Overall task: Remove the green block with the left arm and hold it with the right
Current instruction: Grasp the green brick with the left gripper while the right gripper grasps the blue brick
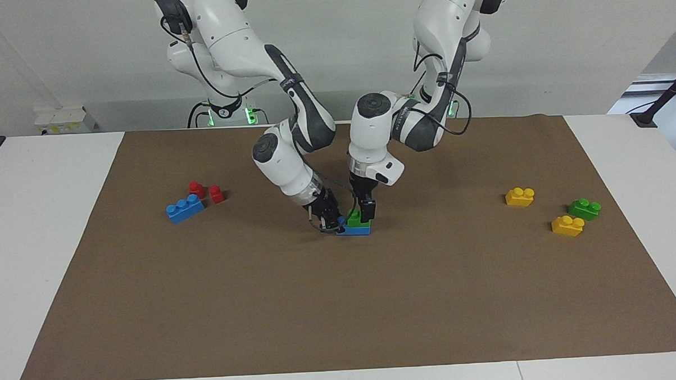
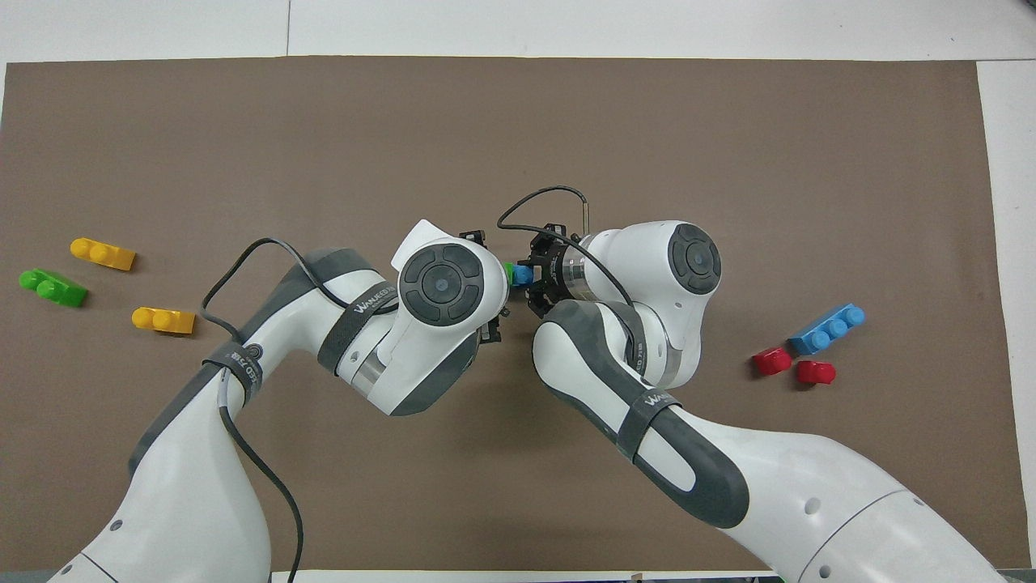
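Observation:
My left gripper is ready to close now, because its fingers are low around the green block (image 2: 509,272) on the blue brick (image 2: 522,276).
A green block (image 1: 356,220) sits pressed on a blue brick (image 1: 355,230) at the middle of the brown mat (image 1: 342,302). My left gripper (image 1: 366,212) points straight down, open, with its fingers (image 1: 368,207) low around the green block. Only a sliver of that block (image 2: 507,274) shows in the overhead view, beside the blue stud (image 2: 524,274). My right gripper (image 1: 332,219) comes in slantwise and is shut on the blue brick's end toward the right arm's side. The brick rests on the mat.
Toward the left arm's end lie a second green block (image 1: 584,208) and two yellow bricks (image 1: 520,196) (image 1: 567,225). Toward the right arm's end lie a longer blue brick (image 1: 185,208) and two small red pieces (image 1: 197,189) (image 1: 216,193).

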`<state>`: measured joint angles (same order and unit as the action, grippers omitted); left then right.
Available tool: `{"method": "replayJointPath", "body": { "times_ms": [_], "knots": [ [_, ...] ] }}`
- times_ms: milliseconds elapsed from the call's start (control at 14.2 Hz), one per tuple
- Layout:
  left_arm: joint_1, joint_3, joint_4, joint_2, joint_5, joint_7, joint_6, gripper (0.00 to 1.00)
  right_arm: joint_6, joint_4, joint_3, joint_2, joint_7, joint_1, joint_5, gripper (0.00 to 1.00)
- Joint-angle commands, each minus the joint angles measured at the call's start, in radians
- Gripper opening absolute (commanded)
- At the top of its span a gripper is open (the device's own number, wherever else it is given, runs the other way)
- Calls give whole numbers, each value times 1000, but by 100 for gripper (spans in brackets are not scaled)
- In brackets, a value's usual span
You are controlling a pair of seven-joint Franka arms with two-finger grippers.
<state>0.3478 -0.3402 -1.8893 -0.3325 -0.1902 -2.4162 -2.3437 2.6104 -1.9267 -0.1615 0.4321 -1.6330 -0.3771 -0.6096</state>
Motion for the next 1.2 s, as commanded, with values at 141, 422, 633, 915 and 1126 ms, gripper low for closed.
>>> {"method": "replayJointPath", "body": {
  "times_ms": [141, 422, 633, 915, 1126],
  "knots": [
    [19, 15, 19, -20, -67, -30, -26, 64, 27, -11, -1, -4, -27, -12, -39, 0],
    [23, 13, 9, -20, -138, -24, -23, 0, 27, -11, -1, -4, -27, -16, -42, 0],
    [34, 12, 9, -17, -135, -27, -20, 0, 27, -11, -1, -4, -27, -16, -41, 0],
    [7, 9, 10, 42, -132, -14, 36, 0, 25, -9, -1, -4, -27, -16, -41, 0],
    [-13, 6, 13, 113, -111, 21, 107, 0, 27, -9, -1, -4, -27, -16, -42, 0]
  ]
}}
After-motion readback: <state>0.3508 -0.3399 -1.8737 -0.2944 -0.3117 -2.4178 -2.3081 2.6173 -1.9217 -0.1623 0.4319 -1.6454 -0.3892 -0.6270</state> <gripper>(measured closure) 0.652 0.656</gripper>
